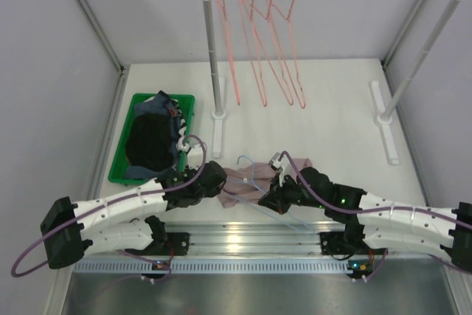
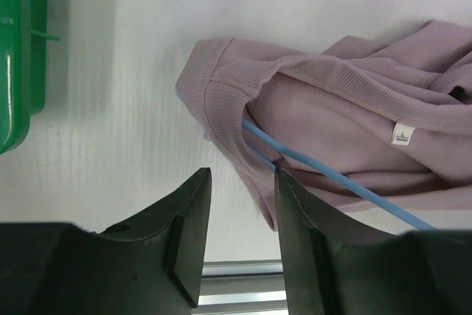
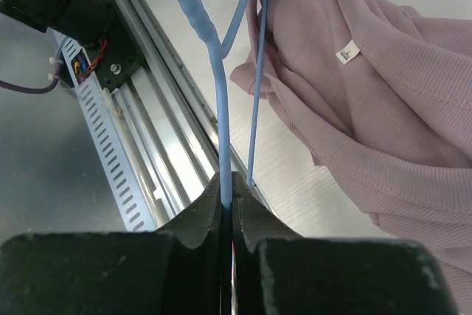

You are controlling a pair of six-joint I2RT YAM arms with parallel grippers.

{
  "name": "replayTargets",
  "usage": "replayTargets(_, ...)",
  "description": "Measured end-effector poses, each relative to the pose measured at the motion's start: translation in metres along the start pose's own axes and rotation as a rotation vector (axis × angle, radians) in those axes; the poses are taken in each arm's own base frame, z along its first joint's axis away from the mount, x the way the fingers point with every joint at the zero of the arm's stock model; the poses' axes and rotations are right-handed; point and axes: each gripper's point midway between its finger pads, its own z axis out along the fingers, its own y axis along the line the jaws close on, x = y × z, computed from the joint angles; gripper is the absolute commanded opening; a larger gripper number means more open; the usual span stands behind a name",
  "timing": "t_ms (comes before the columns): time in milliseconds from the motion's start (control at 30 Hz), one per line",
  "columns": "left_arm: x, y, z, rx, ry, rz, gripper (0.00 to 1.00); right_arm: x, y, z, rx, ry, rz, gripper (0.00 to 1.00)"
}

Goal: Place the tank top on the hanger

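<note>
I need to grab the tank top by its near edge (image 1: 224,192) (image 2: 238,150) beside the armhole with my left gripper next. Then the hanger can slide farther through.
The pink-mauve tank top (image 1: 240,180) lies crumpled on the table between my two grippers. The light-blue wire hanger (image 1: 254,201) runs into it. In the left wrist view the tank top (image 2: 332,101) has the hanger wire (image 2: 339,179) coming out of an armhole. My left gripper (image 2: 242,173) stands open just short of the fabric's near edge, with nothing between its fingers (image 2: 193,215). My right gripper (image 3: 226,181) is shut on the hanger (image 3: 214,71) at its shoulder wire, beside the twisted neck. The tank top (image 3: 383,108) lies to the right of my left gripper.
A green bin (image 1: 122,160) with dark clothes sits at the left; its wall (image 2: 15,71) is close to my left gripper. A clothes rack (image 1: 212,49) at the back carries several pink wire hangers (image 1: 265,49). An aluminium rail (image 1: 243,237) runs along the near table edge.
</note>
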Motion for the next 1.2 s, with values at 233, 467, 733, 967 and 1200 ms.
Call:
replayTargets(233,0.001,-0.005,0.009,0.000,-0.010,-0.005,0.45,0.001,0.000,0.003,-0.003,0.006,0.000,0.00)
replayTargets(467,0.005,-0.003,0.016,-0.024,-0.007,0.003,0.24,0.001,0.001,0.003,-0.007,0.005,-0.006,0.00)
replayTargets(733,0.002,-0.005,0.016,-0.027,-0.011,0.044,0.00,0.001,0.001,0.003,-0.009,0.007,-0.008,0.00)
replayTargets(967,-0.025,-0.035,-0.011,0.051,-0.005,0.102,0.00,-0.004,0.005,-0.001,-0.025,-0.005,-0.031,0.00)
replayTargets(1200,-0.060,-0.077,-0.061,0.194,-0.014,0.202,0.00,-0.037,0.022,-0.011,-0.069,-0.075,-0.094,0.00)
